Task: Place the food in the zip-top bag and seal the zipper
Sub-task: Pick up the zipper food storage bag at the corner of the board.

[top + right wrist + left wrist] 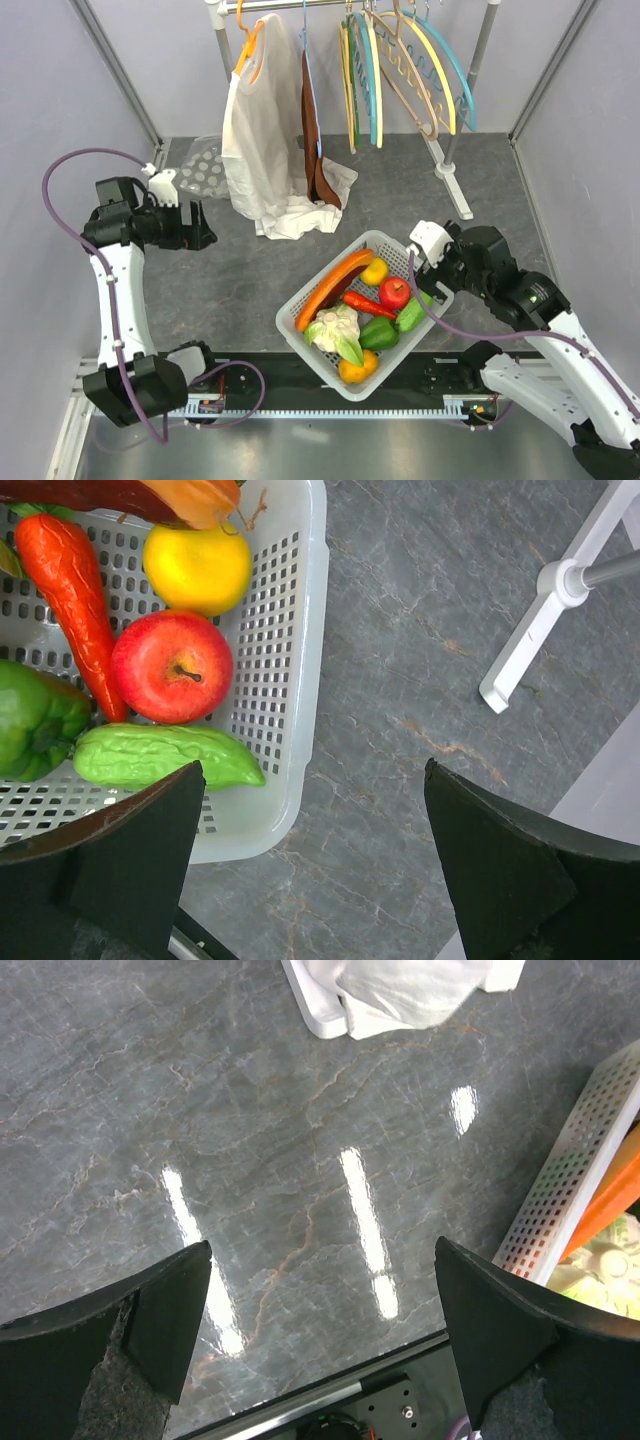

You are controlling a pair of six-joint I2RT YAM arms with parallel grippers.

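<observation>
The robot's left gripper should next pinch the zip-top bag by its edge (190, 180), so the opposite end stays free for the right gripper.
The food lies in a white lattice basket (300, 318) at centre front: red apple (394, 292), cucumber (412, 313), green pepper (378, 334), cauliflower (335, 325), chili (368, 304), long orange piece (335, 283). The right wrist view shows the apple (172, 667), cucumber (160, 757), chili (70, 590) and basket rim (305, 630). My right gripper (312, 765) hangs open just past the basket's right corner. My left gripper (322, 1244) is open over bare floor at the left. The zip-top bag (203, 170) lies flat at the back left, partly behind a white garment. Its zipper cannot be made out.
A clothes rack with coloured hangers (400, 70), a white garment (265, 130) and a brown one stands at the back. Its white foot (540, 630) lies right of the basket. Grey walls close both sides. A metal rail (330, 405) runs along the near edge.
</observation>
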